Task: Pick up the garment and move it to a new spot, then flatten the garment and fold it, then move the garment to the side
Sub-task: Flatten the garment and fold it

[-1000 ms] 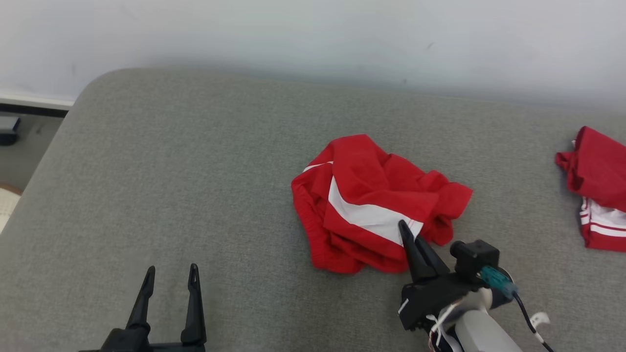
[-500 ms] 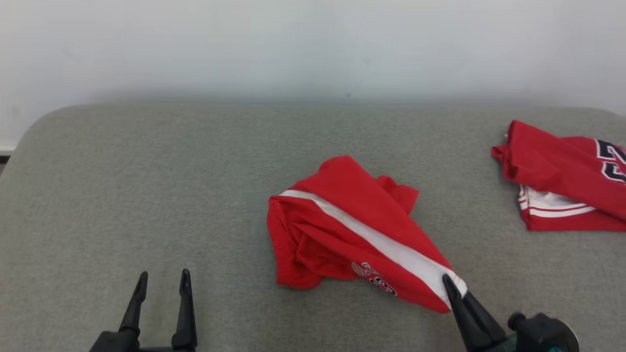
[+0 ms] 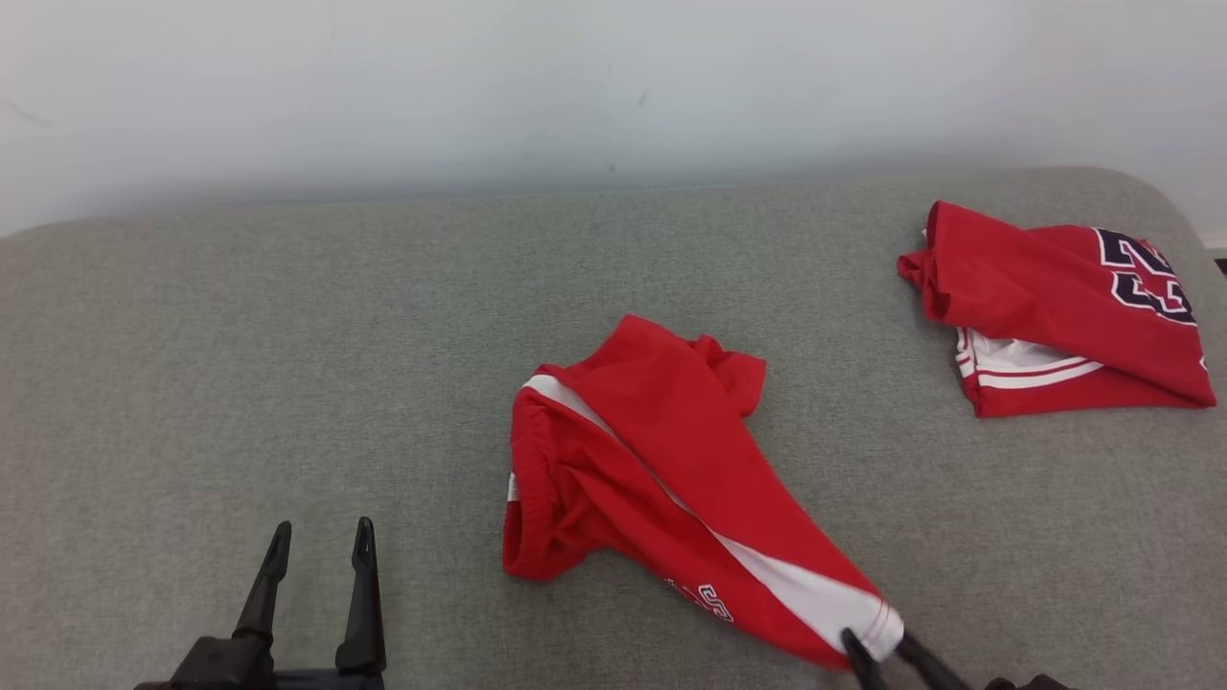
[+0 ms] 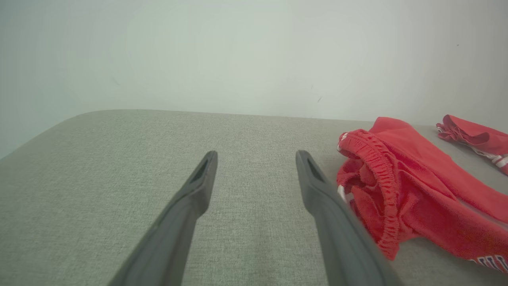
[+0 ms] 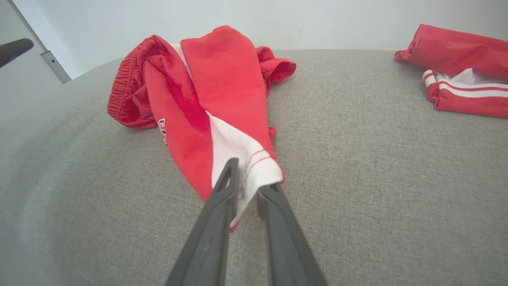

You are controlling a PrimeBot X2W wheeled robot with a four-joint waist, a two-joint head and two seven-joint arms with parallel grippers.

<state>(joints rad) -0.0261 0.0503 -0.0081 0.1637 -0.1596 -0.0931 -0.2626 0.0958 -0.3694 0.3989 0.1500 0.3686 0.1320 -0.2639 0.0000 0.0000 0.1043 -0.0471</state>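
Note:
My left gripper grips the red shorts by the bunched elastic waistband next to lift them. The waistband is opposite the white hem corner.
The garment is a pair of red shorts with a white side stripe, lying on the grey cushion and drawn out towards the near right. Its white hem corner lies between the fingers of my right gripper at the bottom edge. In the right wrist view the garment runs down to the right gripper, whose jaws stand slightly apart around the hem. My left gripper is open and empty at the lower left. In the left wrist view the left gripper has the garment's elastic waistband just to its right.
A second red garment with white trim and dark numbers lies folded at the far right, also seen as the red garment in the right wrist view. A pale wall runs behind the cushion. Bare cushion spreads left of the shorts.
The head camera has swung to the right. My right gripper pulled the hem towards the near edge, stretching the bunched shorts into a long shape. Its jaws, shut before, now stand slightly apart.

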